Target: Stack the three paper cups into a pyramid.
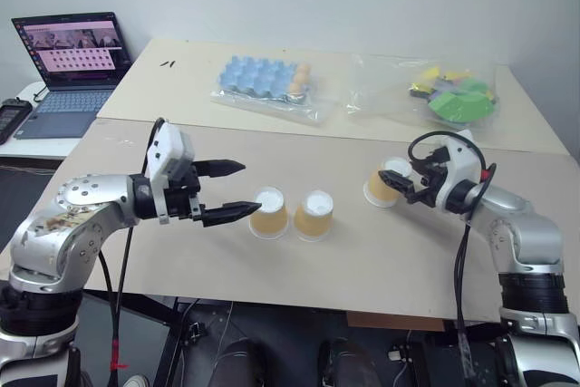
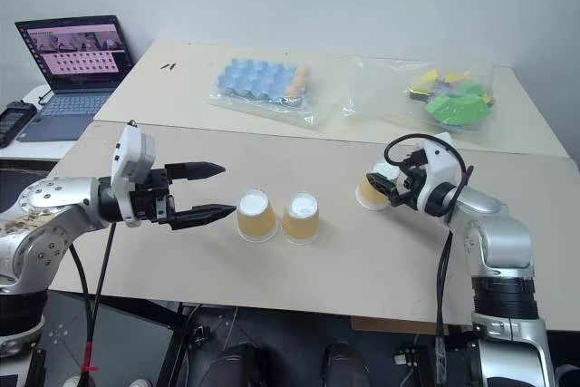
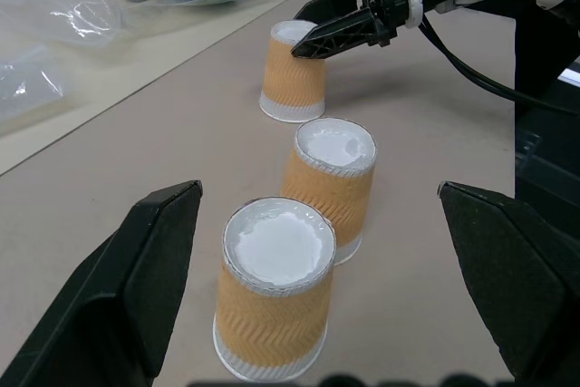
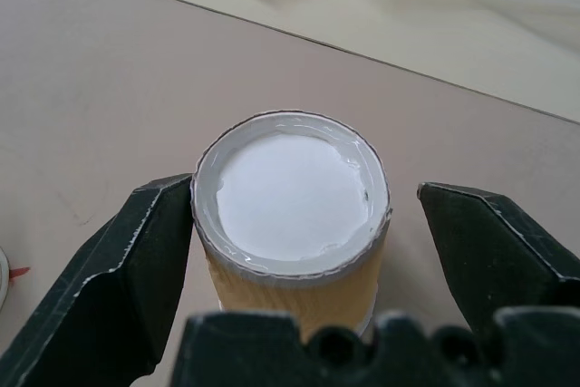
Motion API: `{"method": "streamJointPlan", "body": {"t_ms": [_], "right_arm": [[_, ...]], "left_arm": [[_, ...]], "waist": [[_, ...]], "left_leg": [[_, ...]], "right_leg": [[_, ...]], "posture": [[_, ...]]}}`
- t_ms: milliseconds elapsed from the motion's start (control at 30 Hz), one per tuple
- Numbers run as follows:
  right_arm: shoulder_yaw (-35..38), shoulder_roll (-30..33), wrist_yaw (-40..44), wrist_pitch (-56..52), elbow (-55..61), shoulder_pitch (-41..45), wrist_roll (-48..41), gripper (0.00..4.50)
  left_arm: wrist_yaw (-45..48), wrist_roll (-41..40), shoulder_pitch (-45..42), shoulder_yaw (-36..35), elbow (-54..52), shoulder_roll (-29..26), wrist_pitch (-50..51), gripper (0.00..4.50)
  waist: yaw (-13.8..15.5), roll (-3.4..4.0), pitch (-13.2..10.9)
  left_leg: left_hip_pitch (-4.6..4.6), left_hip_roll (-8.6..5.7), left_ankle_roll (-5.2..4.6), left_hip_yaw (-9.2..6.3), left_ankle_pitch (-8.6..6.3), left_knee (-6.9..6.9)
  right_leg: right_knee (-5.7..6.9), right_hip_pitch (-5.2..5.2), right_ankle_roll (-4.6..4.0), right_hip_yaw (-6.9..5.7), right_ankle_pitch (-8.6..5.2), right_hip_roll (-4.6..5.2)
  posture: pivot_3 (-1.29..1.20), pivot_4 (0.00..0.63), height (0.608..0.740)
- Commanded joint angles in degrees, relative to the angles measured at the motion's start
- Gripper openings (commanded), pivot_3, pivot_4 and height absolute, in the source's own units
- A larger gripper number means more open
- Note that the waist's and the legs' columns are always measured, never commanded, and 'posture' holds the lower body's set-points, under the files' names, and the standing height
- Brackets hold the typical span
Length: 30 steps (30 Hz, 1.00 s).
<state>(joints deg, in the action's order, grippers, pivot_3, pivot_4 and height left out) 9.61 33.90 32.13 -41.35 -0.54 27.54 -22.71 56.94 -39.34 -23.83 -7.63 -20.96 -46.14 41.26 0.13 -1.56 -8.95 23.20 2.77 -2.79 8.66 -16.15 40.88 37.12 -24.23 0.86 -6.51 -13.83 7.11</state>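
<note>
The fingertips of my right gripper are beside the third cup's sides, level with its white top (image 4: pixel 290 192), so it is time to close. Closing now would catch the cup.
All three paper cups stand upside down on the tan table (image 1: pixel 227 260). Two of them, one cup (image 1: pixel 269 212) and its neighbour (image 1: pixel 314 216), sit side by side at the middle. My left gripper (image 1: pixel 246 189) hangs open just left of that pair, fingers pointing at it with nothing between them. The third cup (image 1: pixel 376 191) stands apart to the right. My right gripper (image 4: pixel 304 189) is open and straddles this cup (image 4: pixel 294 215): one finger (image 4: pixel 136 260) lies against its side, the other finger (image 4: pixel 489 242) stands clear of it.
A second table behind carries a blue egg tray in plastic wrap (image 1: pixel 267 79) and a clear bag of coloured toys (image 1: pixel 453 92). An open laptop (image 1: pixel 72 61) and a black device (image 1: pixel 11 115) sit at the far left. The front edge of the table runs close below the cups.
</note>
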Motion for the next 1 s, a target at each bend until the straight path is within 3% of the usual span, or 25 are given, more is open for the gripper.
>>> {"method": "streamJointPlan", "body": {"t_ms": [33, 200, 233, 400, 533, 733, 867, 1000], "right_arm": [[0.76, -0.14, 0.15, 2.22, 0.66, 1.78, 0.04, 4.25], [0.15, -0.58, 0.58, 2.73, -0.12, 2.6, 0.36, 2.79], [0.06, -0.64, 0.56, 2.8, -0.42, 2.82, 0.48, 2.71], [-0.4, -0.33, 1.19, 4.39, -1.74, 4.27, 1.32, 2.7], [-1.44, 0.92, 3.97, 3.27, -0.56, 13.48, -0.02, 2.7], [-7.32, 1.08, 17.47, -5.49, 2.66, 30.57, -8.55, 2.7], [-10.89, 0.8, 25.24, -10.41, 5.33, 35.06, -14.17, 2.7], [-14.2, 0.7, 27.95, -11.04, 6.17, 35.55, -14.4, 2.7]], "left_arm": [[-0.46, 0.44, -1.07, -0.23, -0.2, -0.16, -1.33, 4.49], [-1.02, 0.92, -1.72, -0.19, 0.3, 0.08, -1.52, 4.5], [-1.08, 1.04, -1.81, -0.18, 0.33, 0.12, -1.52, 4.5], [-1.72, 1.02, -1.91, -0.44, 0.36, 0.35, -1.22, 4.5], [-2.03, 0.99, -1.37, -0.66, 0.26, 0.16, -1.13, 4.5], [-1.67, 0.96, -1.3, 0.26, -0.08, 0.27, -1.31, 4.5], [-1.31, 0.64, -1.23, 0.26, -0.03, 0.29, -1.32, 4.5], [-0.91, 0.41, -0.39, -0.36, -0.33, -0.08, -1.38, 4.5]], "waist": [[-0.07, 0.0, 0.0], [-0.11, 0.0, 0.0], [-0.11, 0.0, 0.0], [-0.21, 0.01, 0.0], [-0.59, 0.15, -0.09], [-1.16, 0.48, -0.29], [-0.83, 0.47, -0.29], [-0.06, 0.47, -0.29]], "left_leg": [[0.0, 0.0, 0.0, 0.0, 0.0, 0.0], [0.0, 0.0, 0.0, 0.0, 0.0, -0.01], [0.0, 0.0, 0.0, 0.0, 0.0, 0.0], [0.0, 0.0, 0.0, 0.01, 0.0, -0.01], [0.01, 0.0, 0.0, 0.02, 0.0, 0.01], [-0.02, 0.08, 0.03, 0.14, 0.02, -0.13], [0.03, 0.09, 0.0, 0.14, 0.0, -0.2], [0.17, -0.02, -0.13, 0.11, -0.08, -0.08]], "right_leg": [[0.0, 0.0, 0.0, 0.0, 0.0, 0.0], [0.0, 0.0, 0.0, 0.0, 0.0, 0.0], [0.0, 0.0, 0.0, 0.0, 0.0, 0.0], [0.0, -0.01, 0.0, 0.0, 0.0, 0.0], [0.02, -0.03, 0.0, 0.02, 0.0, 0.0], [0.06, -0.17, -0.02, 0.14, 0.01, -0.11], [0.09, -0.12, -0.02, 0.04, 0.01, -0.15], [0.04, -0.07, -0.01, -0.1, 0.02, 0.01]], "posture": [[0.0, 0.15, 0.724], [0.0, 0.15, 0.724], [0.0, 0.15, 0.724], [0.0, 0.15, 0.724], [0.0, 0.15, 0.724], [0.0, 0.15, 0.724], [0.0, 0.15, 0.724], [0.0, 0.15, 0.724]]}}
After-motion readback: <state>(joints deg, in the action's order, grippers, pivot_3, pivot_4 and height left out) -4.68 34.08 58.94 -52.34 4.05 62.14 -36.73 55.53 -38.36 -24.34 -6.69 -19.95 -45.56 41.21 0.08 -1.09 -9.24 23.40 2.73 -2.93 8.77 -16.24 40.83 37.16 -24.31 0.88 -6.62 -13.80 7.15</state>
